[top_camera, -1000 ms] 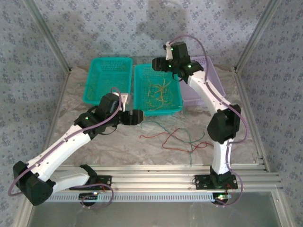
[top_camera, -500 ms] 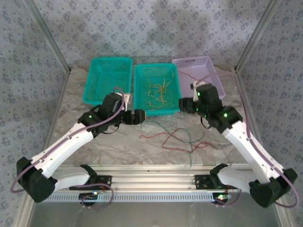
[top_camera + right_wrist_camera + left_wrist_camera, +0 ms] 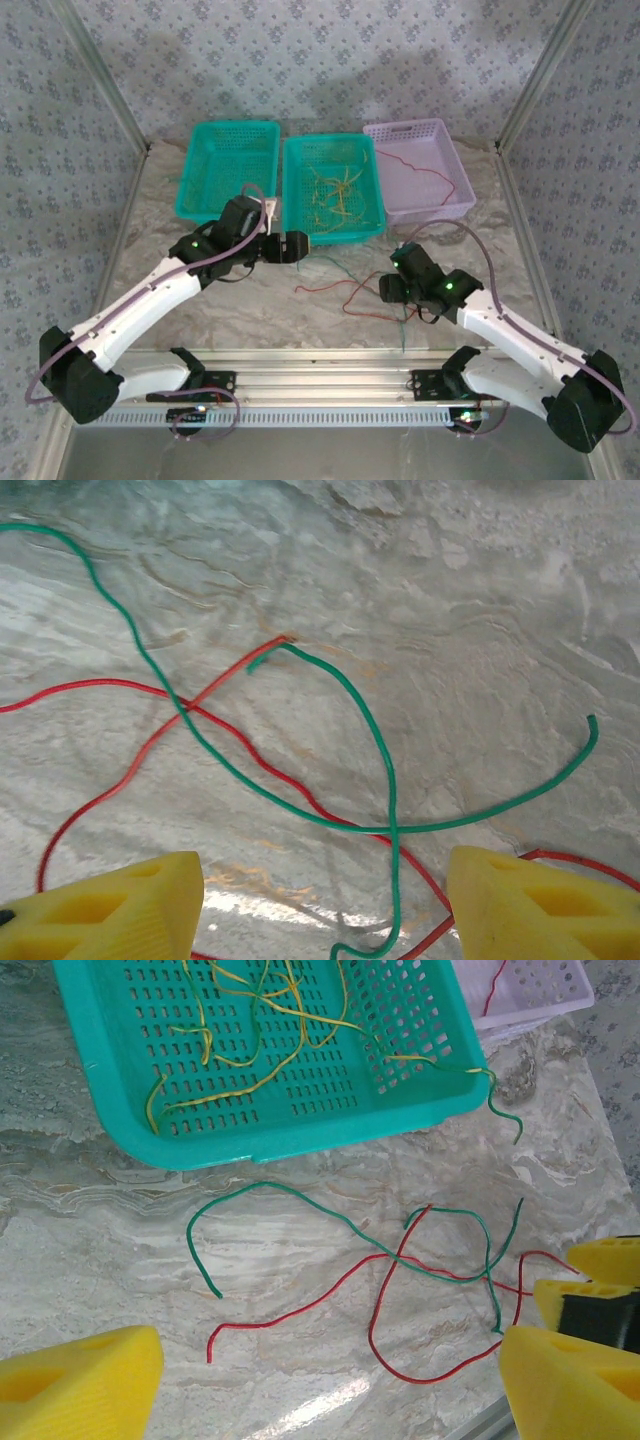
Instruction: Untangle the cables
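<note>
I should next grab the green cable near its curled end with my right gripper, to pull it free of the crossings and untangle it.
A tangle of thin red and green cables (image 3: pixel 365 288) lies on the marble table. The green cable (image 3: pixel 300 1200) crosses the red cable (image 3: pixel 300 1310) in several places. My left gripper (image 3: pixel 300 246) hovers open by the middle teal basket's (image 3: pixel 330 236) front rim, well above the tangle, its fingers (image 3: pixel 80 1380) wide apart. My right gripper (image 3: pixel 390 290) stands open low over the tangle's right side. A green cable (image 3: pixel 385 750) end curls between its fingers (image 3: pixel 120 905), touching neither, and a red cable (image 3: pixel 270 770) runs beneath. Yellow cables (image 3: pixel 250 1030) lie in the middle basket.
A second teal basket (image 3: pixel 196 170) stands at the back left. At the back right, a purple basket (image 3: pixel 440 212) holds one red cable (image 3: pixel 415 170). An aluminium rail (image 3: pixel 330 365) runs along the near table edge, and frame posts rise at both sides.
My right arm has swung from over the purple basket at the back down to the tangle in front. The left gripper has crept slightly towards the middle basket.
</note>
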Robot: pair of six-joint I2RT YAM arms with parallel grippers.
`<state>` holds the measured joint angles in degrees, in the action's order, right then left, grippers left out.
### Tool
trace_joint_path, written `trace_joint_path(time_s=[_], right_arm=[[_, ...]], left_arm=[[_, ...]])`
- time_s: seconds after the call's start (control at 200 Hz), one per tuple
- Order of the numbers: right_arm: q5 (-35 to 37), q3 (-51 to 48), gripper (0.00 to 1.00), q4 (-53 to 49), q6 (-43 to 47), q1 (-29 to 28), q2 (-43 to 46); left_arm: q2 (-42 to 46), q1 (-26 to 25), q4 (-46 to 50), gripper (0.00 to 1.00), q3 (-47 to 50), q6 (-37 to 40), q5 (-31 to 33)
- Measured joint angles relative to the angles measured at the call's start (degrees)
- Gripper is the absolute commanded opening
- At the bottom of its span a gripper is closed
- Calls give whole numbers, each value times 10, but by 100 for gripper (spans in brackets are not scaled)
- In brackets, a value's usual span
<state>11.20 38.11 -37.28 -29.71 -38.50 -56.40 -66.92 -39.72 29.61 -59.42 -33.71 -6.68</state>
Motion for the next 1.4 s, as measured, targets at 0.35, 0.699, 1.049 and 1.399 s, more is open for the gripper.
trace_joint_path(time_s=[0.35, 0.699, 1.049, 1.399], right_arm=[[36, -14, 62, 77, -10, 3, -94], [29, -16, 42, 156, -3, 47, -201], [19, -16, 0, 188, 4, 55, -221], [16, 23, 0, 122, 32, 44, -33]], left_arm=[[-3, 0, -2, 87, 0, -2, -1], [-10, 0, -5, 87, 0, -4, -1], [-10, 0, -11, 88, 8, -4, -1], [-10, 0, -9, 95, 7, -1, 10]])
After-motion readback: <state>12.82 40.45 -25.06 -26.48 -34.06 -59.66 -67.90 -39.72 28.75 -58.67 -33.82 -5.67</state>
